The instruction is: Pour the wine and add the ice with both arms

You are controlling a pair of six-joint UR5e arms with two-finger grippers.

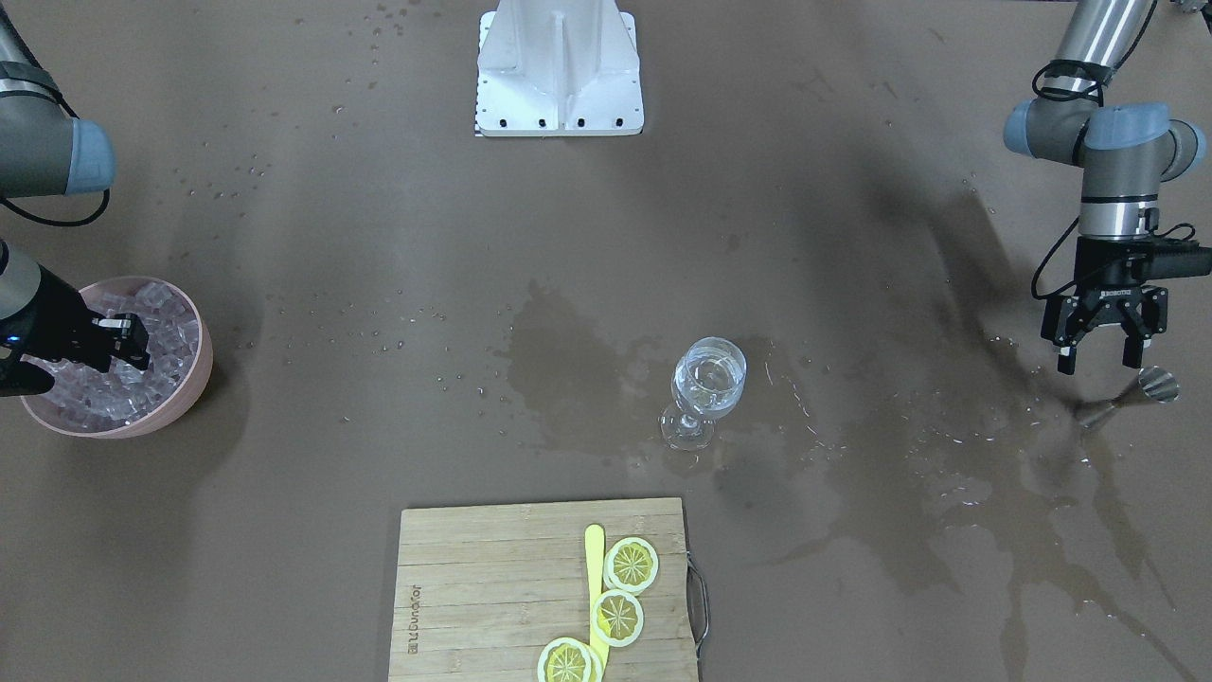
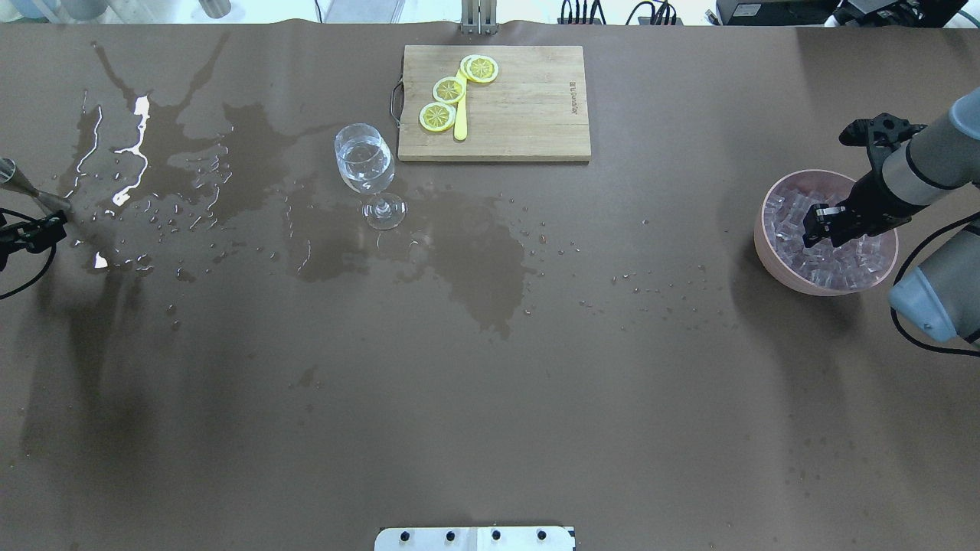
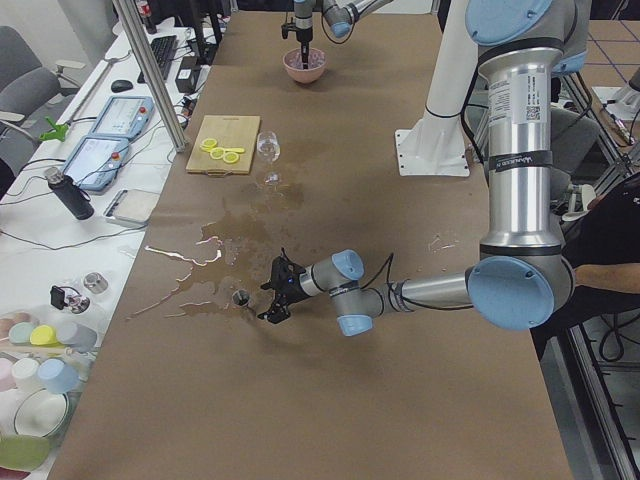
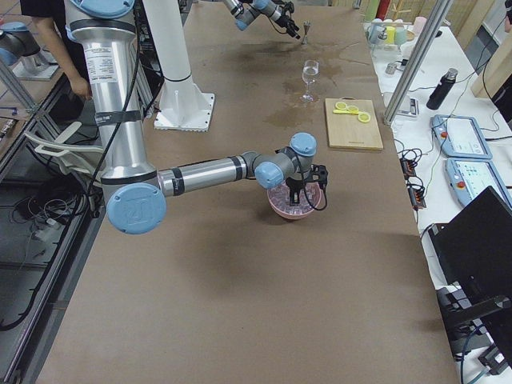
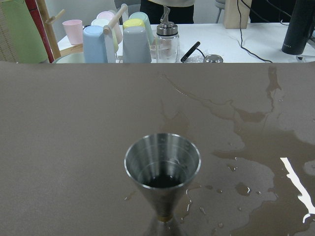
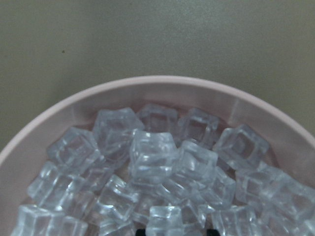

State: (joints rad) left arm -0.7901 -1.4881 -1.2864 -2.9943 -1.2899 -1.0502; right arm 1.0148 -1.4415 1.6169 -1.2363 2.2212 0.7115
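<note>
The right gripper grips the ice cube by its opposite sides next, to chill the wine in the glass (image 1: pixel 708 379).
The wine glass (image 1: pixel 708 379) stands upright mid-table with its bowl about half full of clear wine (image 2: pixel 365 170). A steel jigger (image 5: pixel 162 164) stands on the wet tabletop near the table's end and looks almost empty. My left gripper (image 1: pixel 1099 363) is open, just beside the jigger (image 1: pixel 1157 384) and apart from it. My right gripper (image 1: pixel 128 343) is down in the pink bowl (image 1: pixel 194 379) among the ice (image 6: pixel 152 157). Its fingertips (image 6: pixel 211 231) stand apart at the bottom edge of the right wrist view, with a cube between them.
A wooden cutting board (image 1: pixel 492 587) with three lemon slices (image 1: pixel 617 616) and a yellow knife lies at the table's far edge, close to the glass. Dark wet stains (image 2: pixel 475 260) spread around the glass and jigger. The white bracket base (image 1: pixel 559 71) is at the robot's side.
</note>
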